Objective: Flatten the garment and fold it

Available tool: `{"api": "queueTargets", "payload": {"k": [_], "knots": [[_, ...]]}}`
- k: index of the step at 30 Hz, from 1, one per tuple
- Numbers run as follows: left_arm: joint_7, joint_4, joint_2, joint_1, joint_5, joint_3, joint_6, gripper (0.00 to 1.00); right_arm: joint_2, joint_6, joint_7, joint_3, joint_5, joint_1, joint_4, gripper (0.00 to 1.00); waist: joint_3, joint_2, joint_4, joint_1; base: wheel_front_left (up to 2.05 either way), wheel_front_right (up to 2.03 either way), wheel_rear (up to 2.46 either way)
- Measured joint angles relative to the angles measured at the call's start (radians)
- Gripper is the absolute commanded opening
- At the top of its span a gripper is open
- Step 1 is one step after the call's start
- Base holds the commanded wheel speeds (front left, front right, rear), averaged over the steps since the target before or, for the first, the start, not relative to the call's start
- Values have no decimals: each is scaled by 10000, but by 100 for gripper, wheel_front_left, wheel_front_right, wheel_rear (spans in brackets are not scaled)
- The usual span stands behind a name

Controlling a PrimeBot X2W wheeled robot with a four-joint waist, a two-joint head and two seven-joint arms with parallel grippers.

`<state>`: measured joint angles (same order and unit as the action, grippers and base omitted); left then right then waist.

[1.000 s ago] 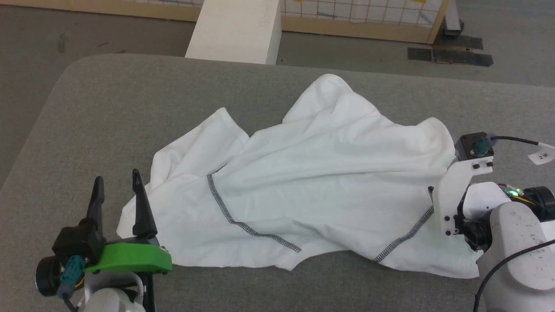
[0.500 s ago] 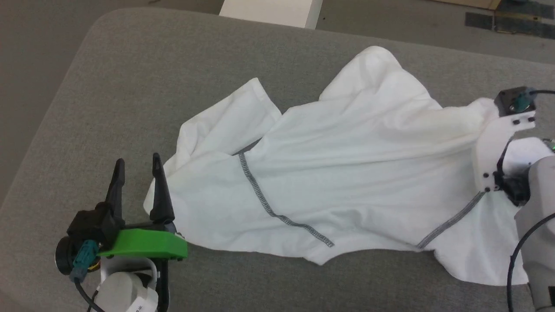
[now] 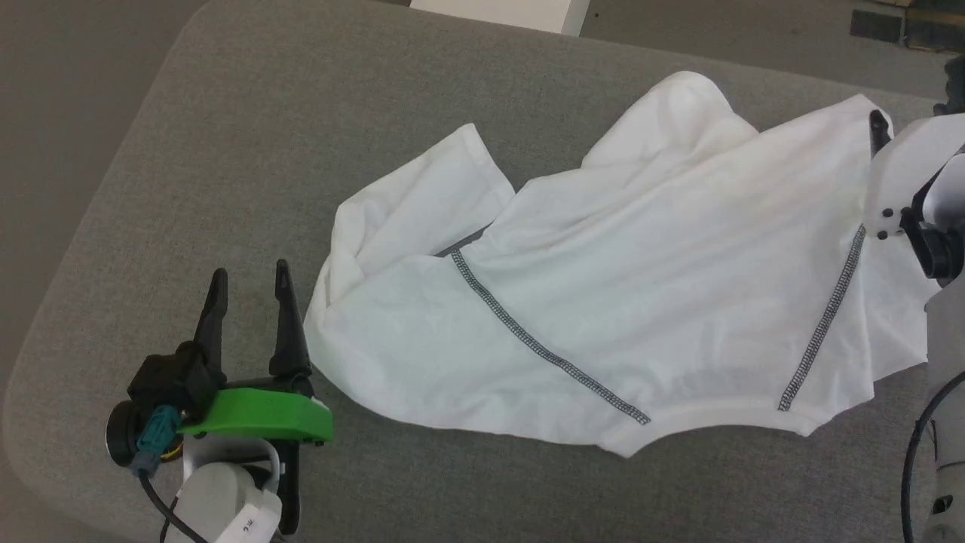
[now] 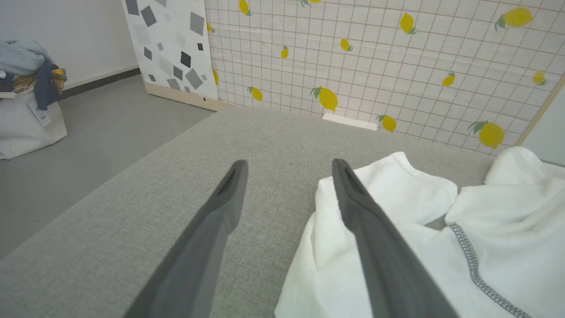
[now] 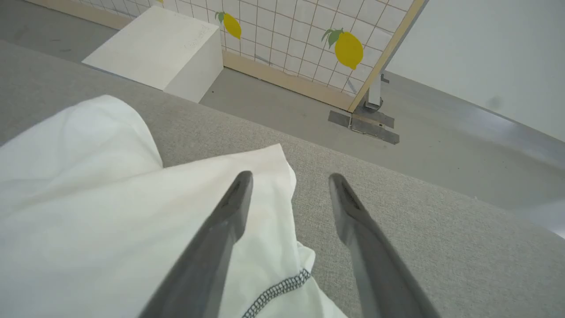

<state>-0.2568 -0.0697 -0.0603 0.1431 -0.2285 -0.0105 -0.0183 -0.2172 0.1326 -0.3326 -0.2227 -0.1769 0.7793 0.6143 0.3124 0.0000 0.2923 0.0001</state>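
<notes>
I need to flatten the garment [image 3: 641, 286]. My left gripper needs to grab its crumpled sleeve [image 3: 366, 237] next.
The garment [image 3: 641, 286], thin white fabric with two dark zigzag seams, lies spread but creased across the grey padded table [image 3: 301, 113]. My left gripper [image 3: 250, 271] stands open just off its left edge; in the left wrist view [image 4: 289, 165] the right finger lies over the folded white hem [image 4: 507, 229]. My right gripper [image 5: 290, 177] is open at the garment's far right corner [image 5: 88, 212], with its left finger above the fabric and its right finger over bare table. One dark fingertip [image 3: 877, 124] of it shows in the head view.
A rigid white box [image 5: 154, 48] stands on the floor beyond the table's far edge. A lemon-print grid screen [image 4: 375, 57] stands behind it. A white bag with clothes [image 4: 26, 110] sits on the floor far left. The table's rounded corner [image 3: 45, 422] is near my left arm.
The head camera has tilted down. The garment's right side has been drawn outward and lies flatter, its right seam now straight. The right gripper has moved toward the far right corner.
</notes>
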Motion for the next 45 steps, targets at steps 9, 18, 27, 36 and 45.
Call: {"api": "queueTargets", "payload": {"k": [9, 18, 27, 36, 45], "knots": [[-2, -211, 33, -561, 105, 341, 10, 100, 1045, -4, 2328, -759, 1772, -1635, -1131, 100, -1017, 0, -478, 0, 0, 0, 0], [-2, -253, 42, -1219, 174, 362, -4, 100, 1645, -4, 2801, -1066, 3231, -5553, -3448, 100, -2065, 0, -1282, -1, 0, 0, 0], [2029, -1254, 65, -1304, -508, 681, -865, 100, 1662, -4, 2892, -1087, 4899, -7359, -4011, 100, -2544, 0, -2095, -1, 0, 0, 0], [6084, -963, 75, -1511, -2243, 234, -1998, 100, 1662, -4, 2911, -1078, 4801, -7351, -4383, 100, -2438, 0, -2722, -1, 0, 0, 0], [6926, -374, 54, -1801, -2754, -309, -2395, 0, 1664, -4, 2993, -1103, 4801, -7351, -4431, 100, -2157, 0, -2771, -2, 0, 0, 0]]}}
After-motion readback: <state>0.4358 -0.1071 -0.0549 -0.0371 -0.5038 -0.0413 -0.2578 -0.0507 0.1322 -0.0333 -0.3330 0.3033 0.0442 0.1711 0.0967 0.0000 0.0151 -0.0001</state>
